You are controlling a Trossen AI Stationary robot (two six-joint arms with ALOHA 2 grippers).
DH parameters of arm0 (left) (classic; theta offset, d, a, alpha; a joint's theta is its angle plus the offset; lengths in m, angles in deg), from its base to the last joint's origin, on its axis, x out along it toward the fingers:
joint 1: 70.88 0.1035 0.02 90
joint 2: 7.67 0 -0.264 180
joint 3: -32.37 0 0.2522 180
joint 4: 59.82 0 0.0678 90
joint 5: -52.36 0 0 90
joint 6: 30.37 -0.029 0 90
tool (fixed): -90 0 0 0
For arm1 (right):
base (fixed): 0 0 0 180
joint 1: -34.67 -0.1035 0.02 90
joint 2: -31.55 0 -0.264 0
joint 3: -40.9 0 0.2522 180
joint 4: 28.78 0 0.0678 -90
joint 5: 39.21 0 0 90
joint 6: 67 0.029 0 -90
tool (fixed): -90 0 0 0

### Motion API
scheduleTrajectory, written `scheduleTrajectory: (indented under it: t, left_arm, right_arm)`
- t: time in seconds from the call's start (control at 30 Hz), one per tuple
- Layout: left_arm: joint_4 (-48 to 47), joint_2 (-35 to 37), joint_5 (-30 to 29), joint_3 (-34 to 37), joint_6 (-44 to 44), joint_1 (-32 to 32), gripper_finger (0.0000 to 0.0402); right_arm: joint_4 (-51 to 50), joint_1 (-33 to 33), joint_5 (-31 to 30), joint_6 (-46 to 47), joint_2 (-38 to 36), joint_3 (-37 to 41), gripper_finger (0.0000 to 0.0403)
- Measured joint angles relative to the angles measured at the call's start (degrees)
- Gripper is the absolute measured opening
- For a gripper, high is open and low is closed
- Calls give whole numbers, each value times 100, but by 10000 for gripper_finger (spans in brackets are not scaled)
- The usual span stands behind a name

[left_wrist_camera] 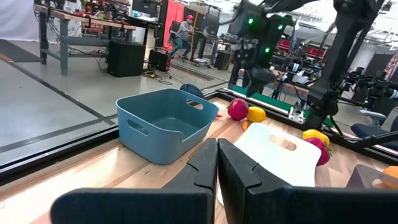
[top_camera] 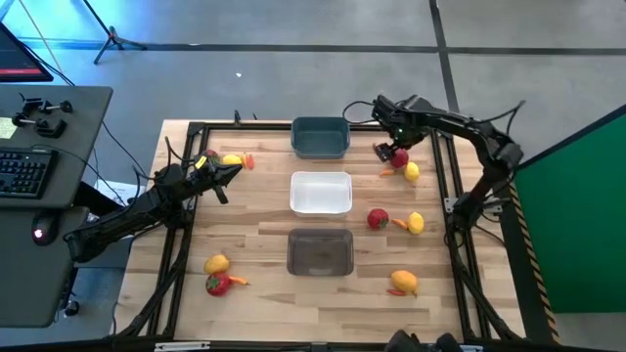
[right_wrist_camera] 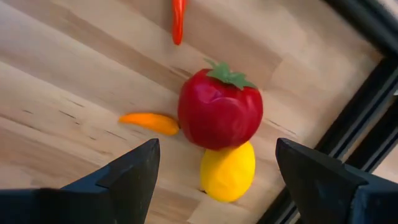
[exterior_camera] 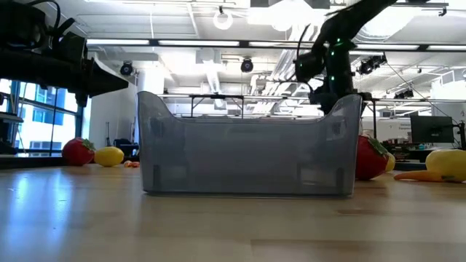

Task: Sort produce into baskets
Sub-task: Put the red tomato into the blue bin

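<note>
The red tomato goes in the blue-grey basket (top_camera: pixel 320 137), so my right gripper should next grab the tomato by its round red sides below the leaf cap (top_camera: pixel 399 158).
The blue-grey basket (top_camera: pixel 320 137), the white basket (top_camera: pixel 321 193) and the translucent dark grey basket (top_camera: pixel 320 252) stand in a row down the table's middle. My right gripper (top_camera: pixel 391 151) is open above a red tomato (right_wrist_camera: pixel 219 111) at the far right. The tomato lies on the table against a yellow lemon (right_wrist_camera: pixel 228 171) and an orange carrot piece (right_wrist_camera: pixel 149 122). The fingers are still above it and touch nothing. My left gripper (top_camera: pixel 233 173) is shut and empty at the far left, beside a tomato (top_camera: pixel 210 156), a lemon (top_camera: pixel 232 159) and a carrot (top_camera: pixel 248 161).
More produce lies on the table: a tomato (top_camera: pixel 378 219) with a lemon (top_camera: pixel 416 223) right of the white basket, a lemon (top_camera: pixel 403 282) at the near right, and a lemon (top_camera: pixel 216 263) with a tomato (top_camera: pixel 217 285) at the near left. A black frame (top_camera: pixel 442 166) borders the table.
</note>
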Motion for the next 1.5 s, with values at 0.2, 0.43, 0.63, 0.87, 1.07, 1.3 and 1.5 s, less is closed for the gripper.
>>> scheduleTrajectory:
  t: [0.2,0.43,0.63,0.87,1.07,1.3,1.5]
  left_arm:
    - [0,0,-1,2,2,-1,1]
    - [0,0,0,1,2,1,1]
    - [0,-1,-2,0,2,1,1]
    - [0,1,-2,2,2,-1,1]
    - [1,-1,-1,1,1,1,1]
    - [0,0,-2,0,2,1,1]
    - [0,-1,0,0,2,1,1]
  right_arm:
    - [43,47,7,-154,354,4,312]
    - [200,223,-238,-241,580,7,312]
    - [337,454,-142,-342,585,7,312]
    - [332,631,111,-184,585,7,313]
    - [475,778,302,124,585,185,324]
    - [559,770,156,62,583,574,326]
    - [729,770,155,38,574,645,325]
